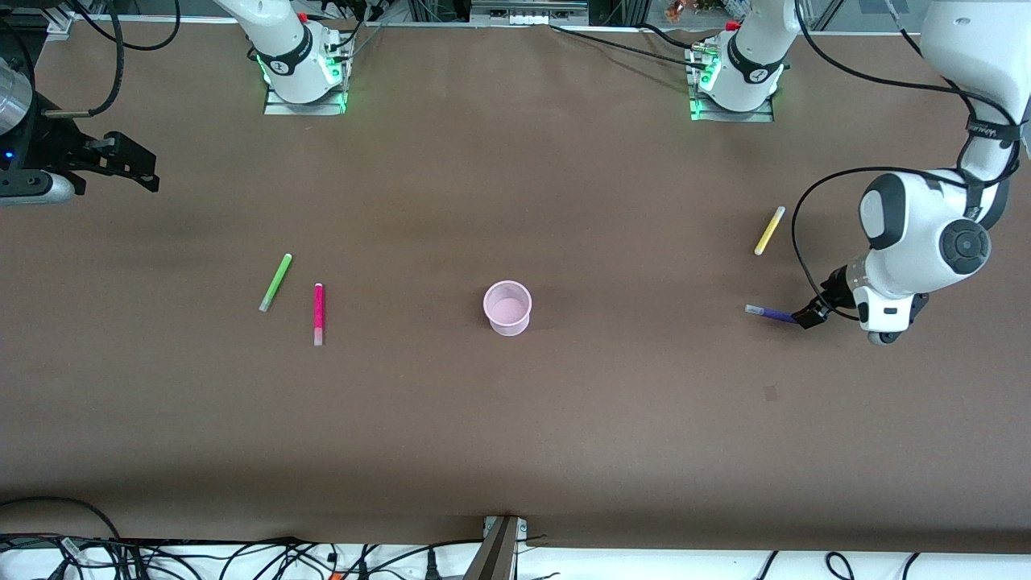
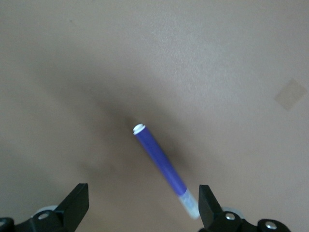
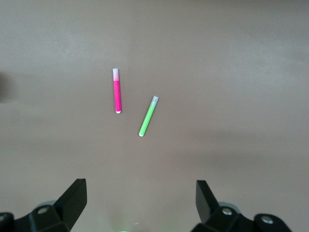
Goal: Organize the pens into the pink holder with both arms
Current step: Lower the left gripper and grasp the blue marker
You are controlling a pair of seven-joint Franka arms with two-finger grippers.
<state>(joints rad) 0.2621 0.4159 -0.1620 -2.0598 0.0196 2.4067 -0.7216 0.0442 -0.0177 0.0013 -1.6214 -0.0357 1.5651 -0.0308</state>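
The purple pen lies crooked beyond my left gripper's open fingers, so they would miss the pen if they closed now. My left gripper should move down about 6 cm before it closes on the pen.
The pink holder (image 1: pixel 507 308) stands upright mid-table. The purple pen (image 1: pixel 768 312) lies on the table toward the left arm's end. My left gripper (image 1: pixel 808 316) is low at its end, open. In the left wrist view the purple pen (image 2: pixel 161 162) lies crooked beyond the open fingers of the left gripper (image 2: pixel 142 207), its pale end toward one finger (image 2: pixel 208 204). The yellow pen (image 1: pixel 769 230) lies farther from the camera. The green pen (image 1: pixel 275 282) and magenta pen (image 1: pixel 318 314) lie toward the right arm's end. My right gripper (image 1: pixel 137 167) hangs open and empty above that end; in its wrist view (image 3: pixel 140 199) the green pen (image 3: pixel 148 116) and magenta pen (image 3: pixel 117 91) show.
The brown table (image 1: pixel 515 419) has a small darker square patch (image 1: pixel 770 393) nearer the camera than the purple pen. Cables (image 1: pixel 242 556) run along the table's near edge. The arm bases (image 1: pixel 304 72) stand along the edge farthest from the camera.
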